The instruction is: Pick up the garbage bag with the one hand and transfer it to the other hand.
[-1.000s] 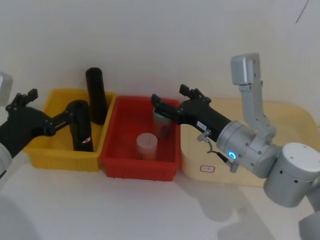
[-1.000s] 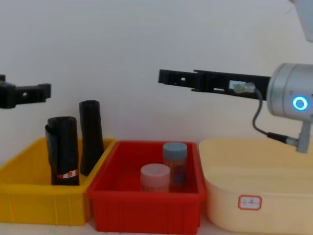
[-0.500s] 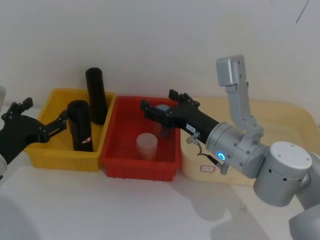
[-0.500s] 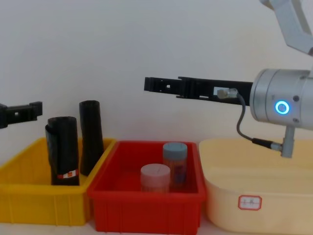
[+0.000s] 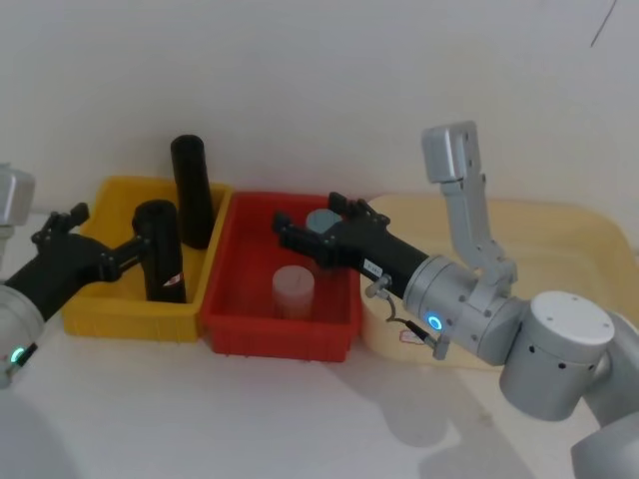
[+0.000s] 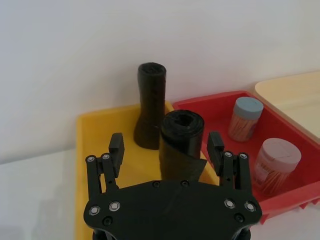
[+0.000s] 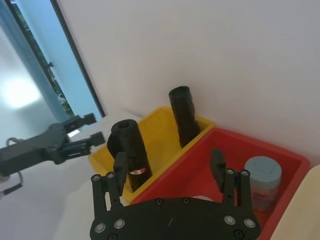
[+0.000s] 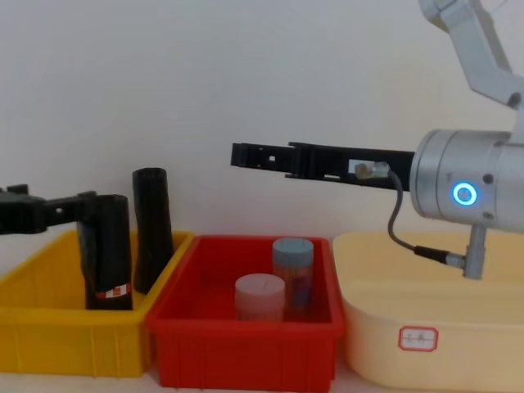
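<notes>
My left gripper grabs the garbage bag by its upper part [image 8: 113, 214] next, leaving the garbage bag's lower part with the red-and-white band [image 8: 114, 290] free for my right gripper.
The garbage bag [image 5: 162, 254] stands upright in the yellow bin [image 5: 125, 317], its red-and-white band [image 8: 114, 290] low on the roll. My left gripper [image 5: 138, 245], on the arm with the green ring, is open at the bag's upper part. In the left wrist view its fingers [image 6: 116, 146] stand on either side of the bag's top [image 6: 182, 142], apart from it. My right gripper [image 5: 308, 216], on the blue-ringed arm, hangs open and empty above the red bin [image 5: 235, 334], well right of the bag [image 7: 131, 150].
A plain black roll [image 5: 192, 190] leans at the yellow bin's back corner, just behind the bag. Two lidded jars [image 8: 260, 296] [image 8: 292, 266] stand in the red bin. A cream tub [image 8: 426, 344] sits to the right. A white wall runs close behind.
My left gripper has come in from the left and lowered to the bag's top. My right gripper has slid left over the red bin.
</notes>
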Motion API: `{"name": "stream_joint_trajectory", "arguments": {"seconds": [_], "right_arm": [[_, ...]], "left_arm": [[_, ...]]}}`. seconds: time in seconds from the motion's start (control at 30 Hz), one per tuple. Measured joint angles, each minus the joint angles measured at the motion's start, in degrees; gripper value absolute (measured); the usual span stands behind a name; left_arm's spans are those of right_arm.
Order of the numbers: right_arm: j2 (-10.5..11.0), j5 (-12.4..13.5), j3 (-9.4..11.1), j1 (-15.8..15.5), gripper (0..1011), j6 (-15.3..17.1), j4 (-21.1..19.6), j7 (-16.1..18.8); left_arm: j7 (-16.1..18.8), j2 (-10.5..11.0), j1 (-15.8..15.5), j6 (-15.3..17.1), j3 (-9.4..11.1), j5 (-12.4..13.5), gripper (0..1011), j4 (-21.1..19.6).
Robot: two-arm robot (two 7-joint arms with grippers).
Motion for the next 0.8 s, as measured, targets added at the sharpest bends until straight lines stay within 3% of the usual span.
{"name": "stream_joint_trajectory", "arguments": {"seconds": [0.8], "right_arm": [[-0.49, 1.91, -1.67, 1.61, 1001, -0.46, 2.41, 1.58]], "left_arm": [[-0.66, -5.42, -8.14, 1.96, 3.67, -1.08, 1001, 10.76]]}}
